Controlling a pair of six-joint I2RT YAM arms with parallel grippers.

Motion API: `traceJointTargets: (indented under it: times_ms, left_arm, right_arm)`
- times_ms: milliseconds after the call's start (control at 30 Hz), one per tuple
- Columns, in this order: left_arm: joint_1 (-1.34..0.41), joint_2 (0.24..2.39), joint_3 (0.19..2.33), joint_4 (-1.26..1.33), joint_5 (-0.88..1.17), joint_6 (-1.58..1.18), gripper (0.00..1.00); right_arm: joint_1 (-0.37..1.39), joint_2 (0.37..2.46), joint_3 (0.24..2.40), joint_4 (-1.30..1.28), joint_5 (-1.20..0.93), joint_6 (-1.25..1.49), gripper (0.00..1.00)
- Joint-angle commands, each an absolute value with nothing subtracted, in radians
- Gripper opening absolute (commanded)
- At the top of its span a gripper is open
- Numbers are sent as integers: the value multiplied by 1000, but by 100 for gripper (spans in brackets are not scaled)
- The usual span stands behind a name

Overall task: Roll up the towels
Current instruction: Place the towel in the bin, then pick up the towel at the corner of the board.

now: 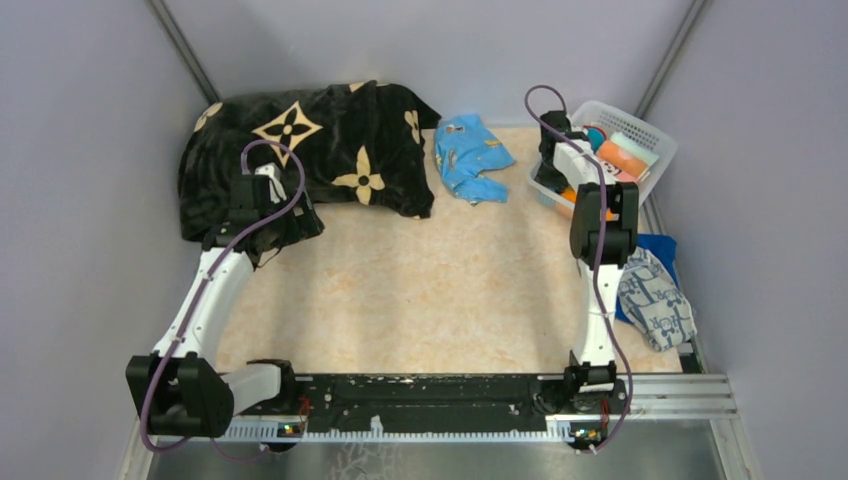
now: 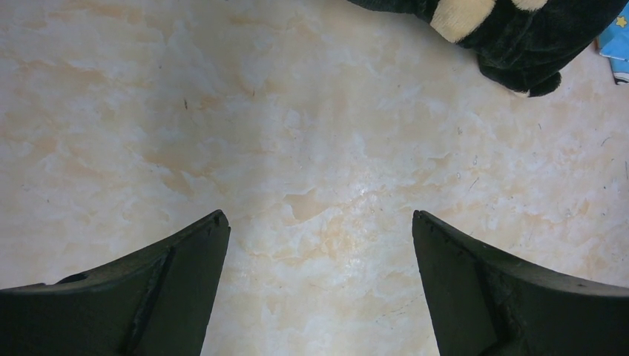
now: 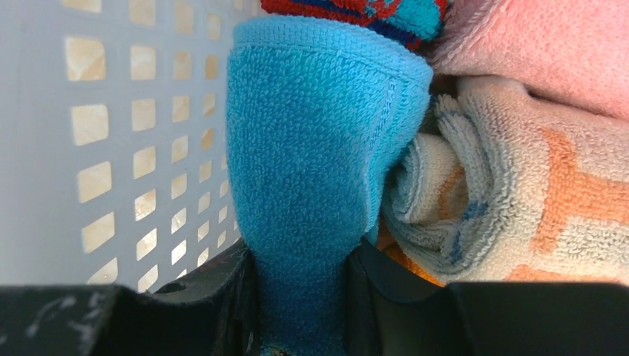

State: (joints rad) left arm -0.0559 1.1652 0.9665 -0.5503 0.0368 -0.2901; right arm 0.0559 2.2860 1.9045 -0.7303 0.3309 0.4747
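The turquoise towel sits between the basket's side and the cream and orange towel and would end inside the basket, so it is time for my right gripper to open.
My right gripper (image 3: 300,259) is down inside the white basket (image 3: 111,133) and is shut on a rolled turquoise towel (image 3: 311,141), which stands next to the basket wall. The white towel with dark-blue print (image 1: 655,300) lies crumpled at the table's right edge. It rests partly on the royal-blue towel (image 1: 660,248). My left gripper (image 2: 319,215) is open and empty above bare tabletop, near the edge of the black blanket with cream flowers (image 1: 300,150).
The basket (image 1: 655,135) at the back right also holds a pink towel (image 3: 534,52) and a cream and orange one (image 3: 519,200). A light-blue printed cloth (image 1: 470,155) lies at the back centre. Grey walls enclose the table.
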Motion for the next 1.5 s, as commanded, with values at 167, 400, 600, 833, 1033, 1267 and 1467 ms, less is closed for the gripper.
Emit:
traceJointTargets:
  times_ms: [167,400,600,833,1033,1267,1467]
  left_arm:
    - [-51,1139,956,-540,26,-278,98]
    - [-52,1132,953,-537,30,-279,98]
    - [-51,1131,950,-534,31,-279,98]
    - [-52,1131,949,-534,27,-280,99]
    - [-52,1131,949,-534,23,-279,99]
    - [-52,1106,950,-534,24,-270,99]
    - [-66,1056,954,-541,-8,-265,99]
  right_arm:
    - [43,2210,1844,-688,306,486,39]
    - [43,2154,1825,-680,313,492,55]
    - [43,2122,1794,-657,301,501,58]
    - [42,2081,1780,-643,300,514,58]
    - [43,2030,1763,-630,298,520,59]
    - [43,1836,1652,-574,301,494,71]
    - [37,1555,1463,-539,338,404,76]
